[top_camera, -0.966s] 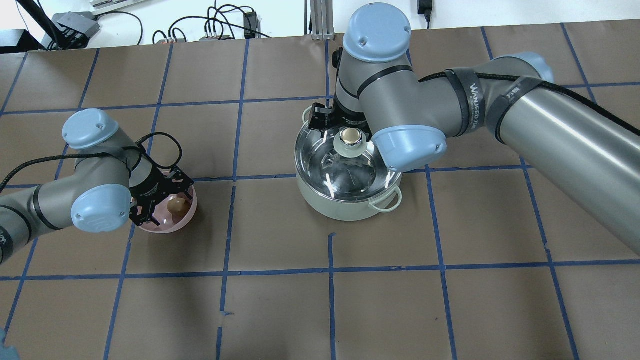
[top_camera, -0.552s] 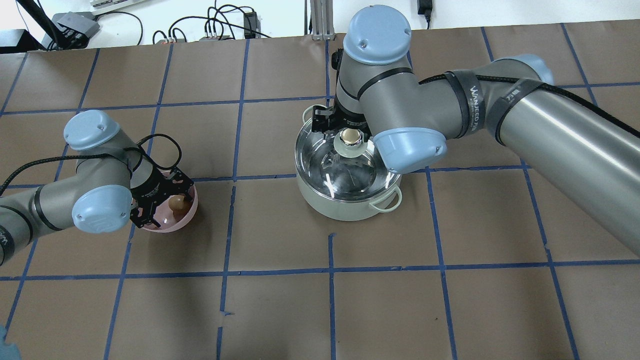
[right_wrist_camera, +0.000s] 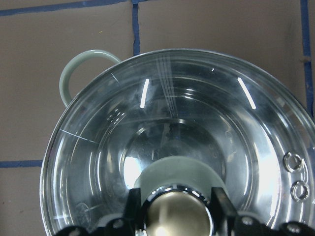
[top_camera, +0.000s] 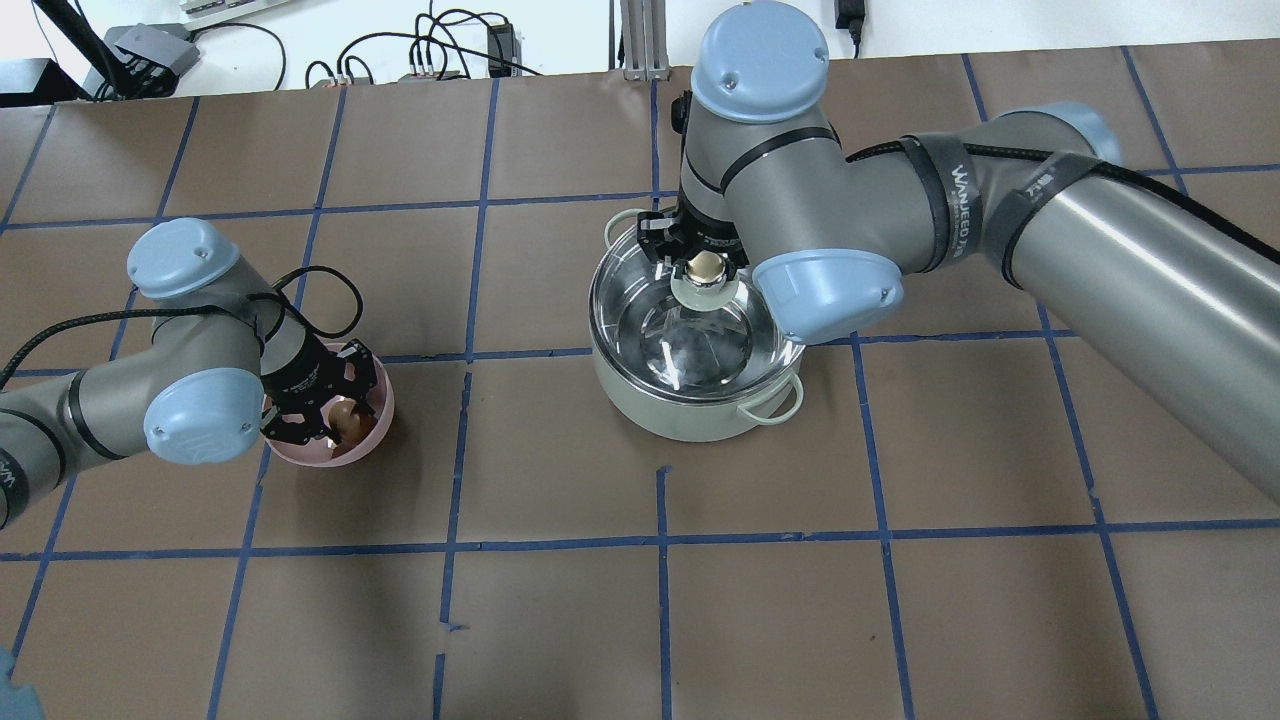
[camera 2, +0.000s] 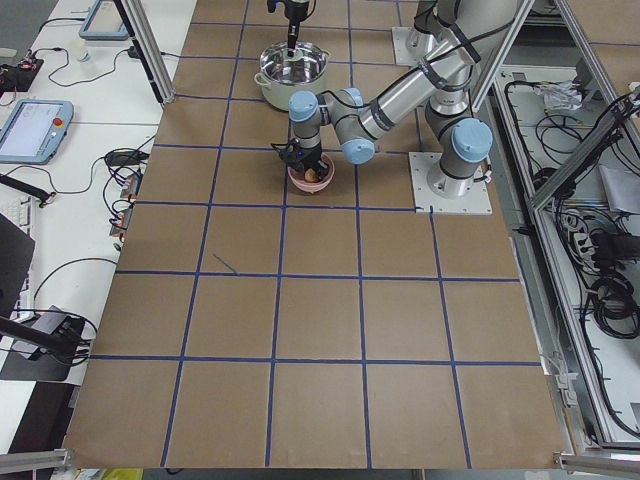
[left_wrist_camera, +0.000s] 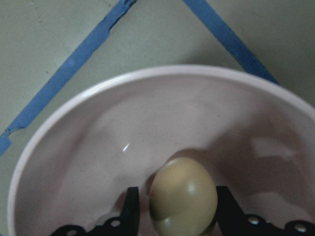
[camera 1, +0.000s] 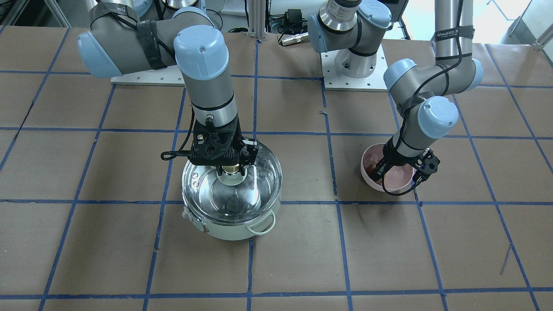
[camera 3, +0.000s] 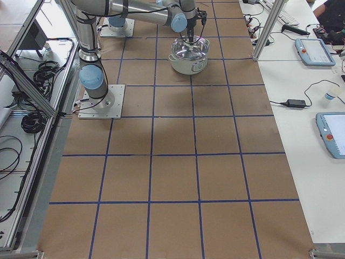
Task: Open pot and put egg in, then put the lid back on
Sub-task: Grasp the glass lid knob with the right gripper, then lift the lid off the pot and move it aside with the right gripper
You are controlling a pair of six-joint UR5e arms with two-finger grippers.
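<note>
My right gripper grabs the glass lid by its narrow cream-gold knob [camera 1: 231, 169] next, since the lid spreads wider than the span of my fingers.
The mint-green pot [top_camera: 690, 412] stands mid-table with the glass lid [top_camera: 690, 340] on it. My right gripper [top_camera: 706, 262] is down over the lid's cream-gold knob [top_camera: 706, 267]. In the right wrist view its fingers [right_wrist_camera: 134, 201] stand on either side of the knob [right_wrist_camera: 174, 216], closed on it. The tan egg [top_camera: 350, 417] lies in a pink bowl [top_camera: 385, 405]. My left gripper [top_camera: 335, 415] reaches into the bowl. In the left wrist view the egg [left_wrist_camera: 183, 196] sits between the open fingers [left_wrist_camera: 131, 209], with a small gap on one side.
The table is brown paper with a blue tape grid [top_camera: 660, 540]. Cables and boxes [top_camera: 430, 55] lie beyond the far edge. The right arm's wrist [top_camera: 820, 290] hangs over the pot. The pot's loop handles [top_camera: 775, 400] point to the back left and front right.
My right gripper has closed on the lid's knob. My left gripper has stayed about as low in the pink bowl, its fingers closing in around the egg.
</note>
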